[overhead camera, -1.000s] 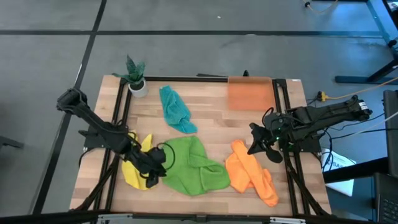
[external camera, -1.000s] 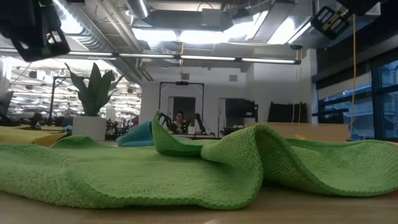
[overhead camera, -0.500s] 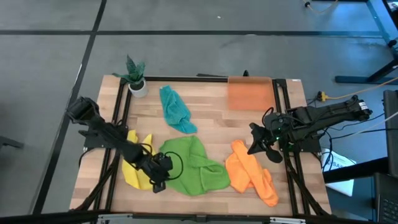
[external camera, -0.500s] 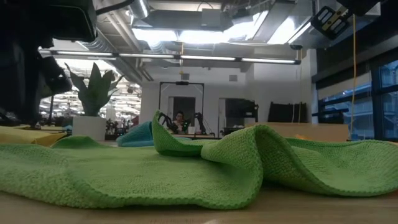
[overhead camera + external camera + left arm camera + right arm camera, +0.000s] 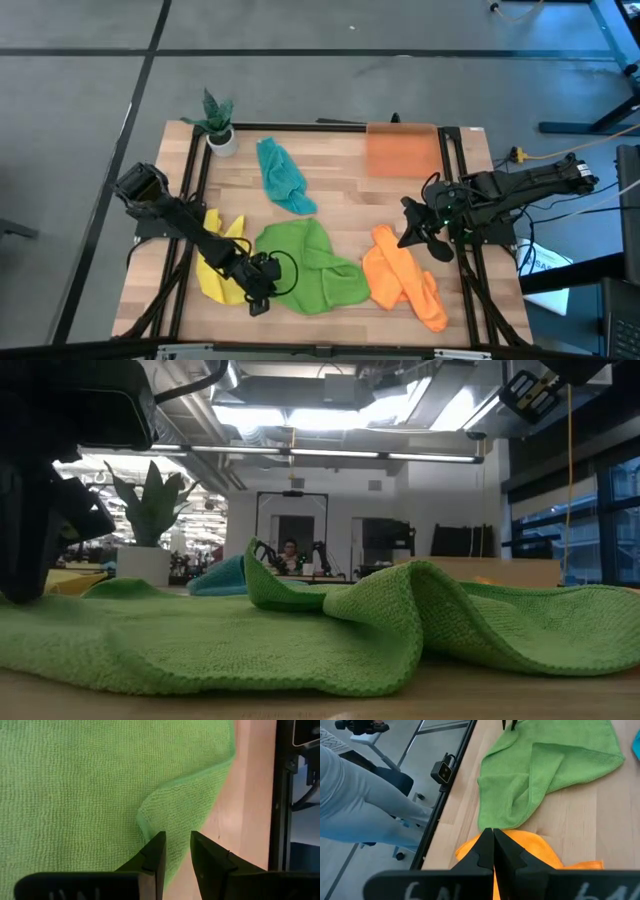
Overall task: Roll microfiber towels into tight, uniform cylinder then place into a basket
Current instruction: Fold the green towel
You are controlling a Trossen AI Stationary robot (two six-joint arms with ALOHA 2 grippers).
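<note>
My left gripper is about to grab the green towel by its folded corner. It will then spread the towel flat for rolling into the orange basket.
The bright green towel lies crumpled on the table's near middle, with a corner folded over at its near left. My left gripper is low over that near-left edge, its fingers a narrow gap apart on either side of the edge. The yellow towel lies to its left, the teal towel farther back and the orange towel at the near right. My right gripper is shut and empty beside the orange towel's far end. The orange basket sits at the far right. My left gripper points down at the green towel's near-left edge, beside the folded corner. Its two fingertips stand on either side of the cloth there. I cannot tell whether they touch it. The towel lies slack on the table.
A small potted plant stands at the far left corner. Black frame rails run along the table's left and right sides. Bare wood shows between the teal towel and the basket.
My left gripper has gone down and toward the table's near edge, from above the yellow and green towels to the green towel's near-left edge. The towels and my right gripper have kept still.
</note>
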